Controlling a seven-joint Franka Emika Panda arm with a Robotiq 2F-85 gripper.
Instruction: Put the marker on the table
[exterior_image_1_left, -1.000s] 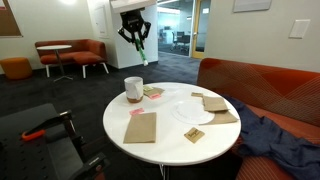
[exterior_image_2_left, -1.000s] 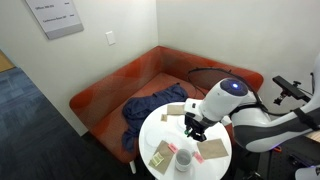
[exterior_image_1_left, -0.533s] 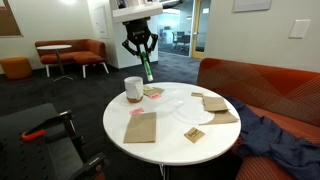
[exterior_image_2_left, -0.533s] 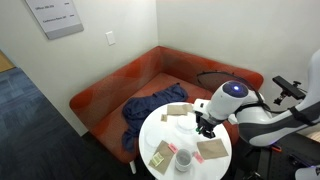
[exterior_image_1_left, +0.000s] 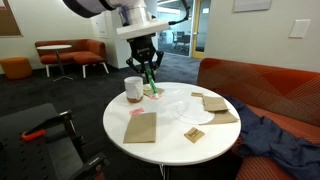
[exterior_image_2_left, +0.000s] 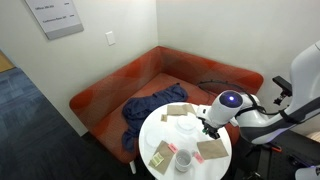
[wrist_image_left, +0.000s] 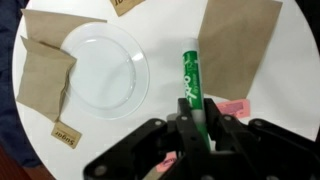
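The green marker hangs too high above the table near the bare part beside the plate, so my gripper should lower it about 12 cm and move it about 2 cm outward next, before releasing it.
My gripper (exterior_image_1_left: 148, 72) is shut on the green marker (exterior_image_1_left: 150, 80), which hangs down from the fingers well above the round white table (exterior_image_1_left: 165, 138), next to the cup (exterior_image_1_left: 133, 89). In the wrist view the marker (wrist_image_left: 189, 78) sticks out from between the black jaws (wrist_image_left: 193, 118) over the white table top (wrist_image_left: 165, 45). In an exterior view the arm (exterior_image_2_left: 224, 108) leans over the table (exterior_image_2_left: 183, 140); the marker is too small to make out there.
On the table lie a clear plate (wrist_image_left: 104, 68), brown paper pieces (wrist_image_left: 237, 36) (wrist_image_left: 46, 72), a small tag (wrist_image_left: 66, 134) and pink packets (wrist_image_left: 236, 108). An orange sofa (exterior_image_1_left: 270, 90) with blue cloth (exterior_image_2_left: 150, 108) stands beside the table. A black frame (exterior_image_1_left: 45, 135) is nearby.
My gripper has come down and moved towards the table with the marker in it, from high behind the table to a spot still well above the top beside the cup.
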